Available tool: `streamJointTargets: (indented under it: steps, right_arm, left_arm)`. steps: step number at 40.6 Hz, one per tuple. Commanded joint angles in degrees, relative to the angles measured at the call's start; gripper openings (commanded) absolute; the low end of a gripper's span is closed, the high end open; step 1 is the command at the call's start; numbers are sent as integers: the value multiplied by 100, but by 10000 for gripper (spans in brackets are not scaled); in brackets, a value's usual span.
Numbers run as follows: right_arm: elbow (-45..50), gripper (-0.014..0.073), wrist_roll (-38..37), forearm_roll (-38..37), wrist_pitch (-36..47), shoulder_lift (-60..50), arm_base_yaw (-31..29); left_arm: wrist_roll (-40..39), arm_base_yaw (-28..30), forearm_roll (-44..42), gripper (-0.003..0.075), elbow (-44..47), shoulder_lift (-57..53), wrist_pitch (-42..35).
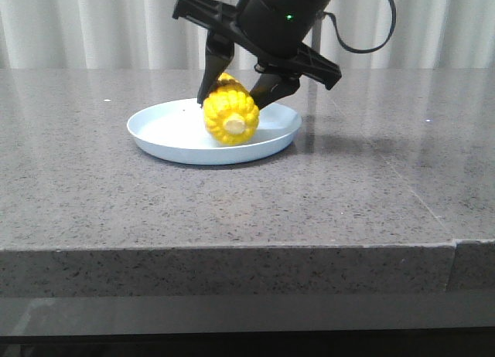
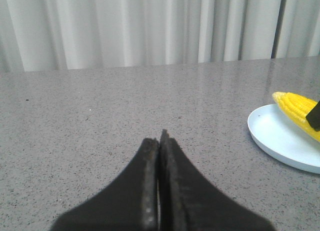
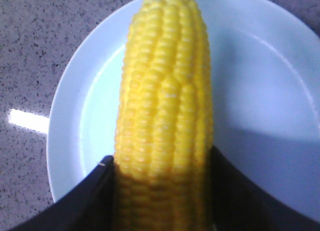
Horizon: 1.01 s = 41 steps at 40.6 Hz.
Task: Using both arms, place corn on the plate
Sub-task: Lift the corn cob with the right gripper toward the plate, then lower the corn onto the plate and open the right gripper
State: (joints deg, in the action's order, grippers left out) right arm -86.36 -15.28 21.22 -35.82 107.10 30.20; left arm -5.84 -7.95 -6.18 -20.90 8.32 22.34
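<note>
The robot's right gripper is ready to let go of the yellow corn (image 1: 230, 111). The corn is low inside the rim of the pale blue plate (image 1: 162, 134), so it would lie there.
The yellow corn (image 1: 230, 111) lies in the pale blue plate (image 1: 162, 134) at the table's middle, its cream stub end facing the camera. My right gripper (image 1: 236, 93) comes down from above and is shut on the corn, one black finger on each side. In the right wrist view the corn (image 3: 165, 116) fills the middle over the plate (image 3: 265, 91), with the fingers (image 3: 95, 196) pressed on its sides. My left gripper (image 2: 160, 136) is shut and empty, high over the table, well away from the plate (image 2: 280, 136); the corn (image 2: 297, 108) shows at the left wrist view's edge.
The grey speckled stone table (image 1: 93, 202) spreads around the plate, with its front edge near the camera. White curtains (image 1: 93, 25) hang behind. A black cable (image 1: 371, 32) loops off the right arm.
</note>
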Motion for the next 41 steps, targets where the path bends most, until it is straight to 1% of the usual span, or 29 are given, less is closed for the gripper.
streamJointTargets:
  steps: [1, 5, 8, 11, 14, 20, 25, 28, 35, 38, 41]
  right_arm:
    - [-193, 190, -4, 134, 262, -289, 12]
    - [-193, 365, -4, 134, 268, -289, 12]
    - [-193, 473, -4, 134, 263, -289, 12]
    - [-193, 544, -4, 136, 263, -301, 12]
    - [-193, 576, -4, 136, 292, -347, 12]
    - [-197, 580, 18, 115, 293, -667, -60]
    - [-197, 580, 44, -29, 249, -1034, -231]
    - [-197, 580, 44, -88, 138, -1213, -370]
    - [-197, 572, 45, -513, -281, -1522, -760]
    - [-197, 517, 45, -659, -503, -1619, -912]
    - [-197, 412, 45, -821, -734, -1687, -1053]
  left_arm:
    - [-39, 8, -22, -20, -150, 70, -491]
    - [-39, 8, -22, -20, -150, 70, -491]
    - [-39, 8, -22, -20, -150, 70, -491]
    - [-39, 8, -22, -20, -150, 70, -491]
    - [-39, 8, -22, -20, -150, 70, -491]
    - [-39, 8, -22, -20, -150, 70, -491]
    - [-39, 8, -22, -20, -150, 70, -491]
    - [-39, 8, -22, -20, -150, 70, -491]
    - [-39, 8, -22, -20, -150, 70, -491]
    - [-39, 8, -22, -20, -150, 70, -491]
    - [-39, 8, -22, -20, -150, 70, -491]
